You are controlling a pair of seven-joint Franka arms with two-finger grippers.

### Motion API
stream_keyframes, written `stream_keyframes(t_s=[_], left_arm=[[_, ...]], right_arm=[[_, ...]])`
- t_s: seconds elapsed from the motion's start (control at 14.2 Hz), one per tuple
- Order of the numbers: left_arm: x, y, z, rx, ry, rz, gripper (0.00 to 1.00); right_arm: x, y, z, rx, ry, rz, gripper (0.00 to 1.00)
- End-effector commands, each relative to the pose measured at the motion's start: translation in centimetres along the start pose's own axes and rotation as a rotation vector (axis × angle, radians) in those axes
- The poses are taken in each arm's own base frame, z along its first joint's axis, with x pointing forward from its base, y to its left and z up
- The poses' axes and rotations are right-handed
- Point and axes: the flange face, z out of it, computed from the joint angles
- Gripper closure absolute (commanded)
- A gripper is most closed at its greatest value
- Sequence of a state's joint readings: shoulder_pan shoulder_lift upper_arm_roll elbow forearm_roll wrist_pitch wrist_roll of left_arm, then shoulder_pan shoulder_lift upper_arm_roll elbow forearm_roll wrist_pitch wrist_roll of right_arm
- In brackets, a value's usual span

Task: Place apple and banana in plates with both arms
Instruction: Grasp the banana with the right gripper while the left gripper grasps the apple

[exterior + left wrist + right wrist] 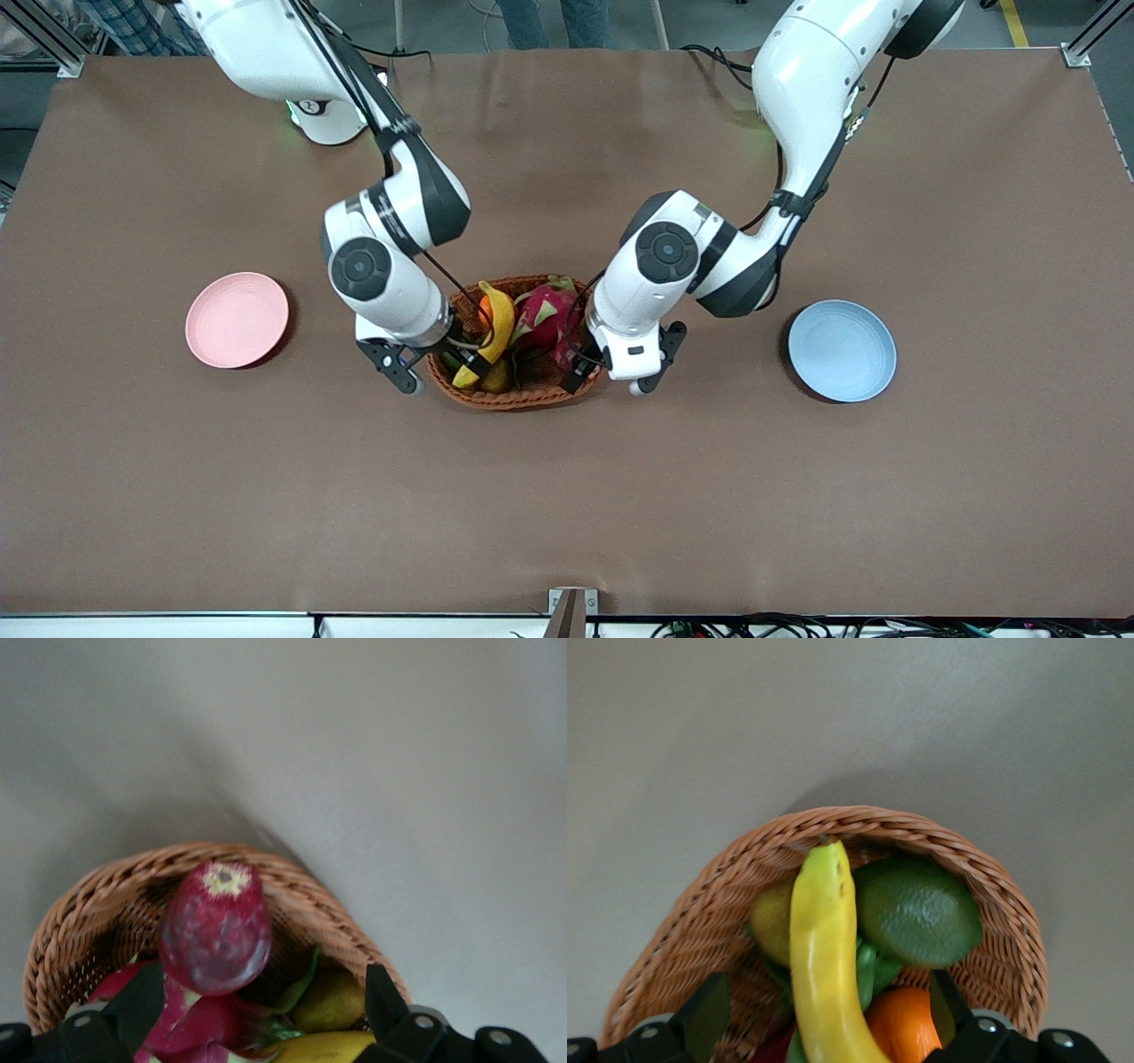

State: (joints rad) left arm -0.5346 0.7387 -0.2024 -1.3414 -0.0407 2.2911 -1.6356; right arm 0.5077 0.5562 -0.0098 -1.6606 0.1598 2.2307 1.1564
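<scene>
The yellow banana needs to go onto the pink plate (236,319), so my right gripper should next grab the banana by its curved middle (496,347).
The yellow banana (494,330) lies in the wicker basket (514,396) at mid-table. In the right wrist view the banana (822,957) runs between my right gripper's fingers (709,1017). My right gripper (461,354) is open, low over the basket's end toward the right arm. The dark red apple (217,926) rests on the dragon fruit in the basket, just ahead of my open left gripper (263,1003). My left gripper (578,359) is low over the basket's other end. The apple is visible in the front view. The pink plate (236,319) and the blue plate (842,350) are both empty.
The basket also holds a pink dragon fruit (545,315), a green round fruit (917,912), an orange (899,1023) and a yellow-green fruit (771,921). The plates sit on the brown table (567,496), one toward each arm's end.
</scene>
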Motion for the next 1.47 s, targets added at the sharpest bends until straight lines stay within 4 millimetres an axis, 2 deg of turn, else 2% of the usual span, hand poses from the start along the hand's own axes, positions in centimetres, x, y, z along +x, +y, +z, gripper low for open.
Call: stream_keyframes(t_s=[0.0, 0.14, 0.28, 0.42, 0.56, 0.63, 0.77, 0.91, 0.98, 1.05, 1.12, 1.19, 1.33, 1.4], left_arm=[[-1.3, 0.0, 0.7, 0.001, 0.009, 0.007, 0.00], [-1.2, -0.3, 1.9, 0.017, 0.040, 0.035, 0.00], [-0.8, -0.9, 4.0, 0.042, 0.065, 0.053, 0.00], [-0.6, -1.3, 5.4, 0.062, 0.067, 0.053, 0.00], [-0.4, -1.6, 6.3, 0.074, 0.066, 0.051, 0.00], [-0.4, -1.7, 6.5, 0.077, 0.066, 0.051, 0.00], [-0.4, -1.7, 6.6, 0.079, 0.067, 0.052, 0.00], [-0.3, -1.8, 6.9, 0.083, 0.067, 0.051, 0.01], [-0.3, -1.8, 6.9, 0.083, 0.067, 0.049, 0.12], [-0.3, -1.8, 6.8, 0.082, 0.067, 0.050, 0.27], [-0.3, -1.7, 6.7, 0.080, 0.068, 0.050, 0.42], [-0.3, -1.7, 6.6, 0.080, 0.068, 0.049, 0.52], [-0.2, -1.5, 6.1, 0.074, 0.068, 0.044, 0.64], [-0.2, -1.4, 5.7, 0.072, 0.068, 0.042, 0.66]], right_arm=[[-0.6, -0.5, 1.5, -0.029, 0.011, -0.002, 0.02], [-1.1, -0.8, 2.8, -0.017, 0.019, -0.008, 0.05], [-2.3, -1.3, 3.2, -0.004, 0.024, 0.003, 0.07], [-3.2, -1.4, 3.6, -0.011, 0.022, -0.009, 0.13], [-3.9, -1.4, 4.6, -0.026, 0.018, -0.019, 0.24], [-4.2, -1.4, 5.0, -0.032, 0.016, -0.023, 0.34], [-4.1, -1.3, 5.2, -0.039, 0.014, -0.021, 0.60], [-3.4, -1.1, 5.2, -0.038, 0.014, -0.010, 0.95], [-2.9, -1.0, 4.9, -0.040, 0.013, -0.003, 0.99], [-2.1, -0.8, 4.6, -0.038, 0.015, -0.001, 0.99], [-0.7, -0.5, 3.7, -0.026, 0.016, 0.016, 0.99], [0.0, -0.3, 2.5, -0.027, 0.013, 0.027, 0.99], [2.4, 0.9, -0.6, -0.042, -0.006, 0.048, 0.99], [3.1, 1.5, -2.2, -0.046, -0.017, 0.025, 0.99]])
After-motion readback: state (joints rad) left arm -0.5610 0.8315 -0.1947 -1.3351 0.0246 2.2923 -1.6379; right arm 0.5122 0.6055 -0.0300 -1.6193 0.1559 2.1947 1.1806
